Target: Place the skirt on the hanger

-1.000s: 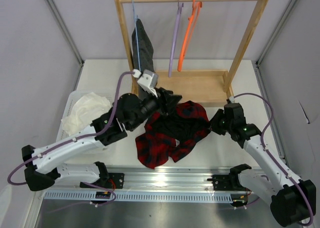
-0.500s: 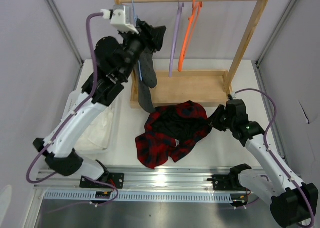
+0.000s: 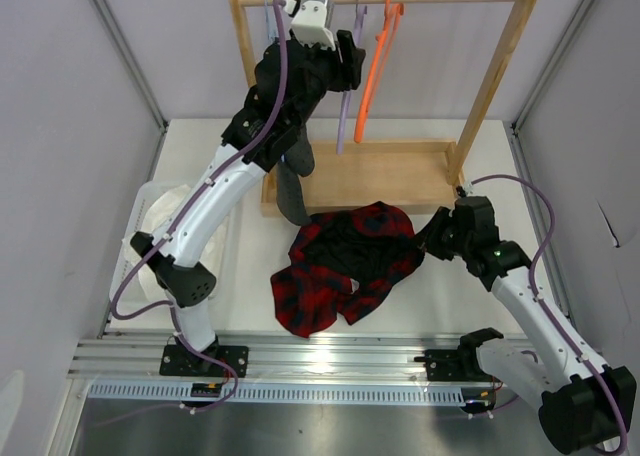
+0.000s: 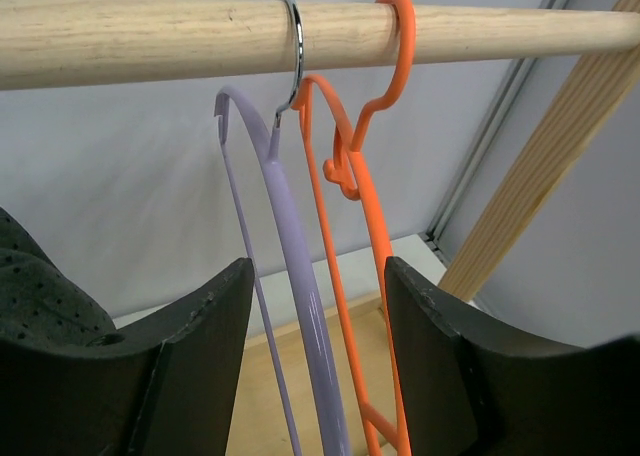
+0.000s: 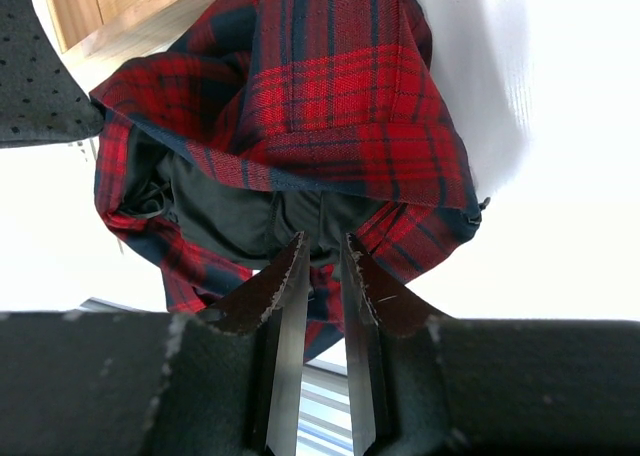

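Note:
The orange hanger is just beyond my left gripper's fingertips, so they would catch only the lavender hanger if I closed now.
The red-and-black plaid skirt (image 3: 345, 261) lies crumpled on the table in front of the rack; it also fills the right wrist view (image 5: 330, 86). The lavender hanger (image 3: 347, 101) hangs by its metal hook (image 4: 292, 46) from the wooden rod (image 4: 150, 36). My left gripper (image 3: 350, 61) is raised to the rod and open. In the left wrist view the lavender hanger (image 4: 290, 236) runs between the jaws of the left gripper (image 4: 318, 276) without touching them. My right gripper (image 3: 428, 238) is low at the skirt's right edge. In its wrist view it (image 5: 322, 241) is nearly shut, with a narrow empty gap.
An orange hanger (image 3: 375, 66) hangs right beside the lavender one, just beyond my left gripper's fingertips (image 4: 360, 196). A dark grey dotted garment (image 3: 290, 166) hangs on a light blue hanger at the rack's left. A white cloth (image 3: 165, 216) lies in a bin at left. The rack's wooden base (image 3: 400, 176) stands behind the skirt.
My left arm has swung up from the air in front of the rack to the rod, ending with its jaws around the lavender hanger. The right gripper and the skirt have hardly moved.

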